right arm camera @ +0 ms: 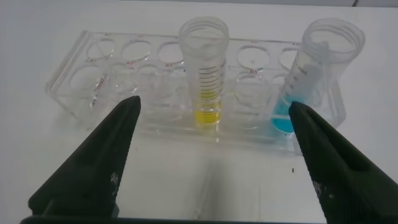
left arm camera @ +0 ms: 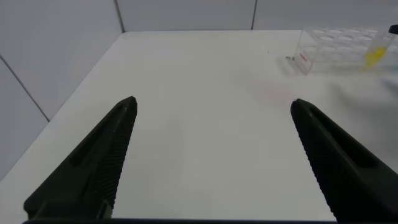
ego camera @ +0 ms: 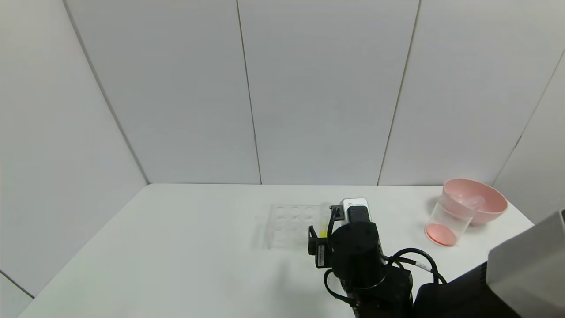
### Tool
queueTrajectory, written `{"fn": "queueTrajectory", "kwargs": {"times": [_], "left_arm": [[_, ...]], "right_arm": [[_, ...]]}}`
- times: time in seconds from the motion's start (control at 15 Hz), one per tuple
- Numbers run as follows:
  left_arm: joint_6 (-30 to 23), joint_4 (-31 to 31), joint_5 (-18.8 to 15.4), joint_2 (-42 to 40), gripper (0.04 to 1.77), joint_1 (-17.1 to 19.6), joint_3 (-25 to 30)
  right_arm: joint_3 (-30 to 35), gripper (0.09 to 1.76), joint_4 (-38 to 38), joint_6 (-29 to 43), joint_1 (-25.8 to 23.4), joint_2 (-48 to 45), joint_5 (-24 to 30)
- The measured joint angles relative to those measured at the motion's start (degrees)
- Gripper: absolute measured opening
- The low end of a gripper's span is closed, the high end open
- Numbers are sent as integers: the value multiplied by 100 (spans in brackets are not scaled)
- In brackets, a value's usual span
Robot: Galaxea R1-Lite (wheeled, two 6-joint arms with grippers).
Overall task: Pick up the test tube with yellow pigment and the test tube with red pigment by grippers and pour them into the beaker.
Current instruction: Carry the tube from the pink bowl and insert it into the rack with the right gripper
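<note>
The right gripper's fingers don't reach the yellow tube's body (right arm camera: 208,87) in the clear rack (right arm camera: 112,74) yet. The right gripper has to move toward that tube's body before it closes on it.
The test tube with yellow pigment (right arm camera: 204,68) stands upright in a clear rack (right arm camera: 112,74), with yellow liquid at its tip; it also shows in the head view (ego camera: 324,229). My right gripper (right arm camera: 214,107) is open, close in front of this tube, one finger on each side and not touching it. The beaker (ego camera: 446,221) stands at the right with orange-red liquid at its bottom. No tube with red liquid shows; a clear tube-like shape (ego camera: 471,202) lies in the pink bowl. My left gripper (left arm camera: 212,106) is open and empty over bare table.
A tube with blue liquid (right arm camera: 311,74) stands in the rack beside the yellow one. The pink bowl (ego camera: 490,212) sits behind the beaker near the table's far right corner. White walls close the table's back and sides.
</note>
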Motion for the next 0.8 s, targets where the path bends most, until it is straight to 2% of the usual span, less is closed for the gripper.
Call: {"fn": "queueTrajectory", "kwargs": {"times": [0.53, 0.6, 0.8], "left_arm": [[-2, 0, 0, 0, 176, 0, 0], [-2, 0, 0, 0, 176, 0, 0], [0, 0, 0, 0, 176, 0, 0]], "right_arm": [[-629, 169, 2, -322, -124, 493, 51], [-642, 148, 0, -328, -132, 540, 51], [-741, 103, 6, -325, -160, 634, 51]]}}
